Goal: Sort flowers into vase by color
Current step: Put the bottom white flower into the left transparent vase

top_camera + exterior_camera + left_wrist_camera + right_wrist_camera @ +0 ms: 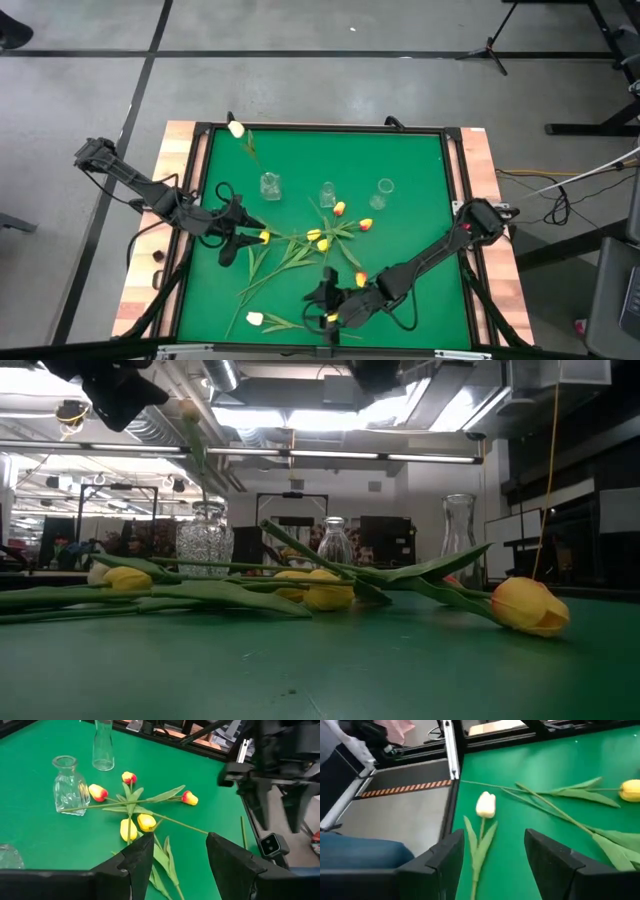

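Observation:
I need to sort the near white tulip into the glass vase (270,186), so my right gripper needs to grab the tulip next by its stem where the leaves join (284,325).
Several tulips lie loose on the green mat (420,170): yellow buds (146,822), orange-yellow buds (97,792) and their long leafy stems crossing in the middle. A white tulip (486,804) lies by the near edge. Another white tulip (236,129) stands with its stem in the left glass vase (270,185). Two more glass vases (328,193) (385,190) stand beside it with nothing in them. My left gripper (180,837) is open above the left end of the pile. My right gripper (493,834) is open, just short of the near white tulip.
A black frame (320,128) borders the mat, and wooden table strips (145,260) lie outside it. A yellow bud (264,237) lies just past my left gripper's fingers. Bare mat shows at the far right and near right. Cables run by the right arm's base (480,215).

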Tool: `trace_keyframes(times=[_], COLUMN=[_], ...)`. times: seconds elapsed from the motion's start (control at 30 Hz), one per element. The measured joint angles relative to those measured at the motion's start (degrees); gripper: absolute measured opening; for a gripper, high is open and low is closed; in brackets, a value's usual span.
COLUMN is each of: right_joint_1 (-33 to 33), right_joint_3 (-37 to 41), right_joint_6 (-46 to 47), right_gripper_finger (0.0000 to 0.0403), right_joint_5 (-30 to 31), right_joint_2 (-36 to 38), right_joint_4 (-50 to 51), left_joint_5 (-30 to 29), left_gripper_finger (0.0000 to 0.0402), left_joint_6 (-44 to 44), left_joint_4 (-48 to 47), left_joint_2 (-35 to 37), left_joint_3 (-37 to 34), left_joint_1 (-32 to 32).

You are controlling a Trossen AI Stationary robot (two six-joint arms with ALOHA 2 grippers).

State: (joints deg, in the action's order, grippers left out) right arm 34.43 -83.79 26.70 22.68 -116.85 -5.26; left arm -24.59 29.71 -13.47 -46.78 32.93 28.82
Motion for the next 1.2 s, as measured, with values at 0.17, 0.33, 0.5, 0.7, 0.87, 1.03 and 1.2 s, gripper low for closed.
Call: trace_keyframes(times=[0.17, 0.33, 0.5, 0.7, 0.87, 1.03, 1.2], right_joint_1=[-0.4, -1.2, -1.9, -1.9, -1.9, -1.9, -2.3], right_joint_3=[-6.9, -14.6, -18.5, -20.0, -21.4, -22.3, -22.6], right_joint_6=[0.1, 0.0, -0.1, 0.1, 0.1, -0.1, -1.3], right_gripper_finger=[0.0209, 0.0209, 0.0209, 0.0209, 0.0209, 0.0209, 0.0209], right_joint_5=[-2.2, -4.4, -4.7, -4.3, -4.5, -5.8, -9.0], right_joint_2=[-4.2, -8.9, -12.2, -16.0, -18.3, -19.6, -20.8], right_joint_4=[6.9, 11.5, 15.9, 15.2, 15.4, 15.5, 14.0], left_joint_5=[-0.5, -0.5, -0.6, -1.2, -1.7, -1.8, -1.8], left_gripper_finger=[0.0179, 0.0179, 0.0179, 0.0179, 0.0179, 0.0179, 0.0179], left_joint_6=[0.0, 0.1, 0.1, 0.1, 0.1, 0.2, 0.2], left_joint_4=[-0.2, -0.6, -0.8, -1.1, -1.1, -1.1, -1.1], left_joint_2=[0.0, 0.0, 0.0, 0.0, 0.0, 0.0, 0.0], left_joint_3=[0.0, 0.0, 0.0, -0.1, -0.1, -0.1, -0.1], left_joint_1=[0.0, 0.0, 0.0, 0.0, 0.0, 0.0, 0.0])
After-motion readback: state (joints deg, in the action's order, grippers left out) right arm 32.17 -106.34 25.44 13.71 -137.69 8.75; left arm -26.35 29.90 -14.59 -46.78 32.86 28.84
